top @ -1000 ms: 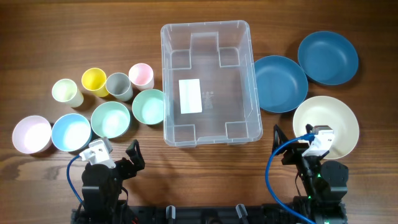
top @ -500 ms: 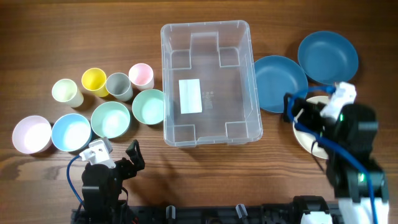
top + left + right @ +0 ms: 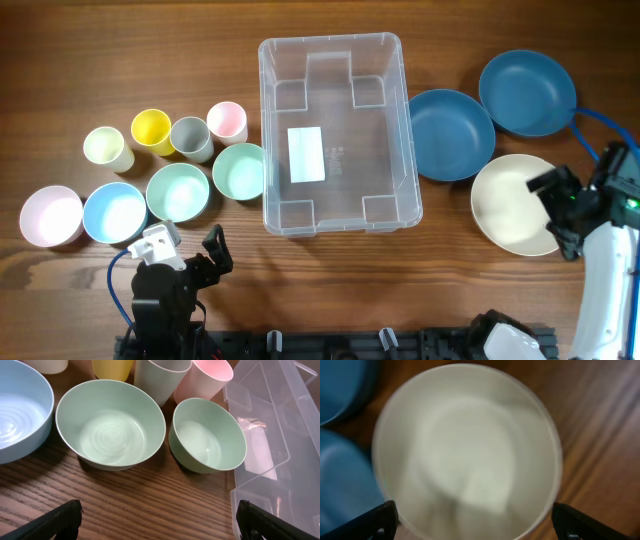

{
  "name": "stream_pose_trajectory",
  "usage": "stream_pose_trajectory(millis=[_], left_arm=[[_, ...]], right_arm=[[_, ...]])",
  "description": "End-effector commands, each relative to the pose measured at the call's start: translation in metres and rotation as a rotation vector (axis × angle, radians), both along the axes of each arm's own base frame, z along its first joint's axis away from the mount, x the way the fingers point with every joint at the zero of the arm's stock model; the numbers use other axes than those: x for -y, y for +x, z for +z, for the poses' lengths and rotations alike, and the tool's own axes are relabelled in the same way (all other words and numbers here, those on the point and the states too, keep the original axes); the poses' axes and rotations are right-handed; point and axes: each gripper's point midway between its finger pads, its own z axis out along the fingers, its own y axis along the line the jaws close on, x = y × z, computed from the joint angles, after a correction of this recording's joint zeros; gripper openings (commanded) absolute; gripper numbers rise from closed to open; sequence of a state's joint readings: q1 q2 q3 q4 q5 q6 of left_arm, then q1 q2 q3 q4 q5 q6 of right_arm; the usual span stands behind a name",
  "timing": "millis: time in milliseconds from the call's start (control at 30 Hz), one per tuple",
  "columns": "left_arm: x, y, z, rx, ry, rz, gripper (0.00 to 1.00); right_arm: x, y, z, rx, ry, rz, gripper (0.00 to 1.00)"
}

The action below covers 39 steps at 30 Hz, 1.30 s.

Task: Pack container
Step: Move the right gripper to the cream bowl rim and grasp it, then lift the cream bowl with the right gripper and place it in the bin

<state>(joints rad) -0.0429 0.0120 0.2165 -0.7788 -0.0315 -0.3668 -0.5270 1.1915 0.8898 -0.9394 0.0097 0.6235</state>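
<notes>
I need to set the cream bowl inside the clear container with its base free, so my right gripper should pinch its rim on the side away from the container.
The clear container stands empty in the middle of the table, with a white label on its base. Its corner shows in the left wrist view. My left gripper is open and empty, low at the front left, short of two green bowls. It also shows in the left wrist view. My right gripper is open and empty, hovering over the right side of a cream bowl. In the right wrist view the bowl fills the space between the open fingers, blurred.
Two dark blue bowls lie right of the container. To its left stand cream, yellow, grey and pink cups, with pink, light blue and green bowls.
My right arm has left its rest at the front right, swung out over the cream bowl and moved to the bowl's right side. The left arm has not moved.
</notes>
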Motion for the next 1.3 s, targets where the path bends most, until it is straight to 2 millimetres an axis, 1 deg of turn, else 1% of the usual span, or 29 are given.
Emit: stream_pose_trajectory(millis=[0, 100, 200, 233, 267, 333, 433, 467, 533, 600, 700, 733, 767, 800, 833, 867, 933, 967, 1033, 1100, 1133, 1167, 1200, 1233, 1267], left_arm=[[-0.002, 0.000, 0.000, 0.008, 0.018, -0.001, 1.00], [-0.002, 0.000, 0.000, 0.008, 0.018, 0.000, 1.00], [-0.002, 0.000, 0.000, 0.008, 0.018, 0.000, 1.00], [-0.002, 0.000, 0.000, 0.008, 0.018, 0.000, 1.00], [-0.002, 0.000, 0.000, 0.008, 0.018, 0.000, 1.00], [-0.002, 0.000, 0.000, 0.008, 0.018, 0.000, 1.00], [-0.002, 0.000, 0.000, 0.008, 0.018, 0.000, 1.00], [-0.002, 0.000, 0.000, 0.008, 0.018, 0.000, 1.00], [-0.002, 0.000, 0.000, 0.008, 0.018, 0.000, 1.00], [-0.002, 0.000, 0.000, 0.008, 0.018, 0.000, 1.00], [-0.002, 0.000, 0.000, 0.008, 0.018, 0.000, 1.00], [-0.002, 0.000, 0.000, 0.008, 0.018, 0.000, 1.00], [-0.002, 0.000, 0.000, 0.008, 0.018, 0.000, 1.00], [-0.002, 0.000, 0.000, 0.008, 0.018, -0.001, 1.00], [-0.002, 0.000, 0.000, 0.008, 0.018, 0.000, 1.00], [-0.002, 0.000, 0.000, 0.008, 0.018, 0.000, 1.00], [-0.002, 0.000, 0.000, 0.008, 0.018, 0.000, 1.00], [-0.002, 0.000, 0.000, 0.008, 0.018, 0.000, 1.00], [-0.002, 0.000, 0.000, 0.008, 0.018, 0.000, 1.00], [-0.002, 0.000, 0.000, 0.008, 0.018, 0.000, 1.00], [-0.002, 0.000, 0.000, 0.008, 0.018, 0.000, 1.00], [-0.002, 0.000, 0.000, 0.008, 0.018, 0.000, 1.00], [-0.002, 0.000, 0.000, 0.008, 0.018, 0.000, 1.00], [-0.002, 0.000, 0.000, 0.008, 0.018, 0.000, 1.00], [-0.002, 0.000, 0.000, 0.008, 0.018, 0.000, 1.00]], right_arm=[[0.015, -0.027, -0.017, -0.073, -0.005, -0.050, 1.00], [0.021, -0.044, -0.038, -0.096, 0.011, -0.117, 1.00], [0.020, -0.056, -0.063, -0.104, 0.027, -0.173, 1.00], [0.020, -0.056, -0.073, -0.086, 0.029, -0.177, 1.00], [0.019, -0.054, -0.078, -0.072, 0.031, -0.177, 0.99], [0.016, -0.052, -0.084, -0.051, 0.042, -0.170, 0.99], [0.014, -0.050, -0.090, -0.039, 0.058, -0.186, 0.94], [0.012, -0.049, -0.092, -0.031, 0.073, -0.183, 0.89], [0.010, -0.048, -0.098, -0.021, 0.084, -0.182, 0.72], [0.009, -0.048, -0.103, -0.015, 0.080, -0.183, 0.63], [0.007, -0.051, -0.110, -0.025, 0.087, -0.189, 0.62], [0.007, -0.051, -0.110, -0.026, 0.089, -0.189, 0.57], [0.007, -0.051, -0.109, -0.024, 0.087, -0.188, 0.43], [0.008, -0.050, -0.108, -0.022, 0.085, -0.186, 0.25], [0.008, -0.050, -0.107, -0.020, 0.084, -0.186, 0.12], [0.008, -0.049, -0.103, -0.014, 0.080, -0.186, 0.05], [0.012, -0.046, -0.089, 0.001, 0.064, -0.178, 0.04], [0.014, -0.044, -0.078, 0.010, 0.051, -0.180, 0.04], [0.019, -0.040, -0.048, 0.045, 0.020, -0.180, 0.04], [0.021, -0.032, -0.005, 0.123, -0.017, -0.169, 0.04], [0.020, -0.027, 0.014, 0.170, -0.023, -0.152, 0.04], [0.016, -0.020, 0.038, 0.236, -0.034, -0.113, 0.04], [0.010, -0.011, 0.065, 0.323, -0.031, -0.080, 0.04], [-0.002, 0.002, 0.095, 0.429, -0.013, -0.006, 0.04], [-0.014, 0.012, 0.116, 0.499, -0.009, 0.079, 0.04]])
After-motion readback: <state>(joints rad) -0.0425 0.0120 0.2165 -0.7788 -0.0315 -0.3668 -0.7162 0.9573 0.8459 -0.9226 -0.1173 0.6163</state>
